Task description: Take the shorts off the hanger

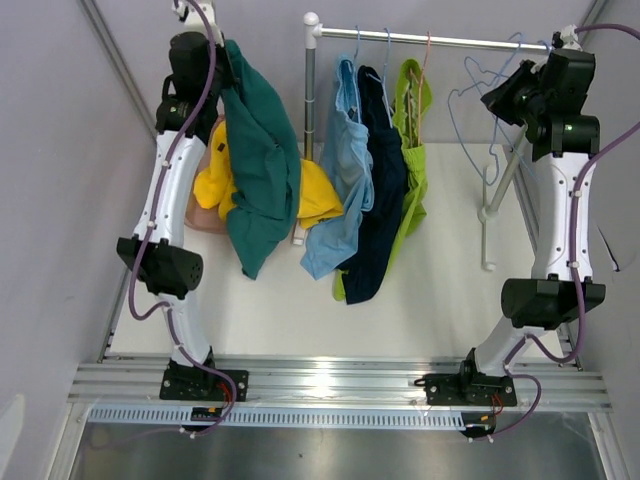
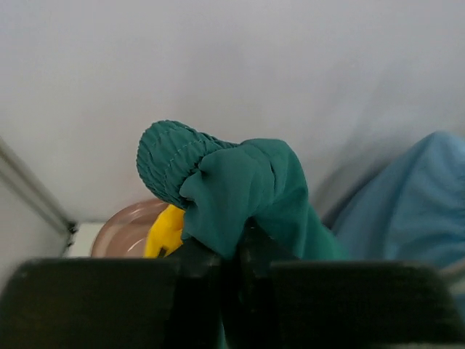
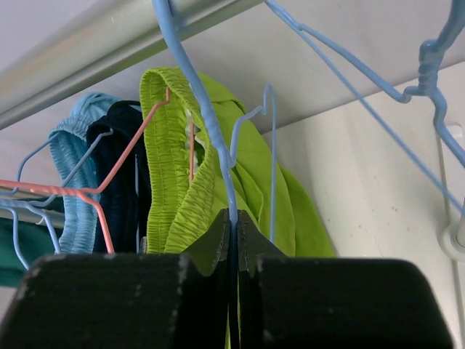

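I should open my right gripper now, because the blue hanger's wire runs from my fingers up to the bar that the hanger hangs on.
My left gripper (image 1: pixel 218 55) is raised at the far left and shut on the dark teal shorts (image 1: pixel 262 170), which hang free of any hanger; their gathered waistband (image 2: pixel 171 163) bunches above my fingertips (image 2: pixel 231 243). Yellow shorts (image 1: pixel 215 180) lie below them in a pinkish bowl (image 1: pixel 200 215). Light blue shorts (image 1: pixel 345 170), navy shorts (image 1: pixel 380 200) and lime green shorts (image 1: pixel 412 190) hang on hangers from the rail (image 1: pixel 450 42). My right gripper (image 3: pixel 233 218) is shut on the wire of a bare blue hanger (image 3: pixel 196 94) at the rail's right end.
The rack's grey post (image 1: pixel 309 100) stands mid-table and its slanted right leg (image 1: pixel 500 190) comes down near my right arm. A salmon hanger (image 3: pixel 131 149) carries the lime green shorts. Grey walls close in on both sides.
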Available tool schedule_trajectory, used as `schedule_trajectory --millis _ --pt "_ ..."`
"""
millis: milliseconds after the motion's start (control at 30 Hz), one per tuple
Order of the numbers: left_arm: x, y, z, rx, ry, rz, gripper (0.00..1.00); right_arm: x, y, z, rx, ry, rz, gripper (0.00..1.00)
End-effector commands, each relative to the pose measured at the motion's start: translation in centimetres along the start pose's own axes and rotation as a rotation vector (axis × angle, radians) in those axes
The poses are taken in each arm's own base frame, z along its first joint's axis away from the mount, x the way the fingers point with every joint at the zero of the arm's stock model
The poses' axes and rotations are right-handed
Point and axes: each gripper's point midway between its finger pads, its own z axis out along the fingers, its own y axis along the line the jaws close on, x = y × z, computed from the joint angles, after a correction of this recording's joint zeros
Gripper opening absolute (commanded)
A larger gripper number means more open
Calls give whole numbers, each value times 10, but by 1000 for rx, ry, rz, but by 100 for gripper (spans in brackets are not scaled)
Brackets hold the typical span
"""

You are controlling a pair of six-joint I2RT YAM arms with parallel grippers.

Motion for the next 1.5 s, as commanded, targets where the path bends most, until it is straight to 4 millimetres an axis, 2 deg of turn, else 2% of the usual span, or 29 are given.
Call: schedule_trajectory --millis 0,67,100,133,200,267,300,333,367,400,433,500,533,567,633,667,767,833,867,933,967,1000,1033,1100,1133,1200,1233,1333,1467 --pt "27 22 16 -118 23 -41 31 -6 4 -3 -24 -26 -12 0" --pt "48 31 18 -172 84 -34 53 -5 3 -5 -18 -26 -16 0" --pt "67 36 24 -200 126 -38 74 -7 4 -9 -18 -32 -17 0" --pt "80 39 25 -207 168 -38 80 -7 4 -11 -18 -35 -20 0" --pt "96 37 26 -195 222 -52 99 -9 4 -18 -12 -43 -24 0" --pt "99 36 22 -197 241 -66 99 -9 3 -22 -1 -47 -26 1" --pt "93 36 14 -195 246 -70 99 -9 0 -25 18 -46 -28 15" --pt "90 36 10 -191 248 -76 99 -12 0 -32 24 -61 -32 59" --pt "84 36 4 -191 242 -90 99 -12 -3 -35 46 -65 -33 76" --pt "91 36 -2 -191 264 -90 99 -12 -6 -38 63 -66 -35 93" --pt "65 33 -18 -167 220 -104 99 -15 -6 -46 73 -83 -42 99" --pt "49 31 -35 -147 187 -111 99 -17 -13 -54 113 -96 -50 99" --pt "62 31 -40 -142 212 -104 99 -19 -15 -59 128 -104 -58 99" --pt "38 29 -59 -121 162 -114 99 -23 -16 -69 143 -123 -63 99" --pt "43 29 -71 -105 169 -111 99 -27 -20 -81 178 -149 -64 100" --pt "27 28 -86 -90 137 -116 99 -30 -17 -93 172 -172 -62 99" --pt "29 26 -106 -61 141 -117 99 -38 1 -115 102 -218 -47 99" --pt "26 20 -115 -33 130 -123 99 -40 15 -122 46 -228 -35 100" --pt "43 18 -116 -24 166 -118 99 -41 23 -124 13 -232 -31 99" --pt "34 9 -129 26 137 -127 99 -38 47 -126 -75 -225 -33 99" --pt "46 7 -131 37 158 -123 99 -35 56 -125 -106 -218 -36 99" --pt "48 4 -137 53 154 -126 99 -36 61 -120 -122 -220 -34 98" --pt "59 0 -140 74 177 -125 99 -28 77 -118 -168 -196 -39 98" --pt "62 -4 -146 95 173 -132 99 -23 89 -110 -202 -181 -42 98" --pt "74 -5 -152 107 193 -131 99 -17 97 -101 -218 -159 -41 96" --pt "78 -9 -157 125 190 -135 99 -11 103 -90 -226 -143 -40 94" --pt "88 -9 -163 132 206 -132 99 -5 104 -78 -223 -122 -40 93" --pt "101 -10 -172 145 226 -134 99 7 113 -60 -225 -97 -44 93" --pt "104 -9 -184 157 219 -136 99 26 113 -27 -200 -55 -42 92"
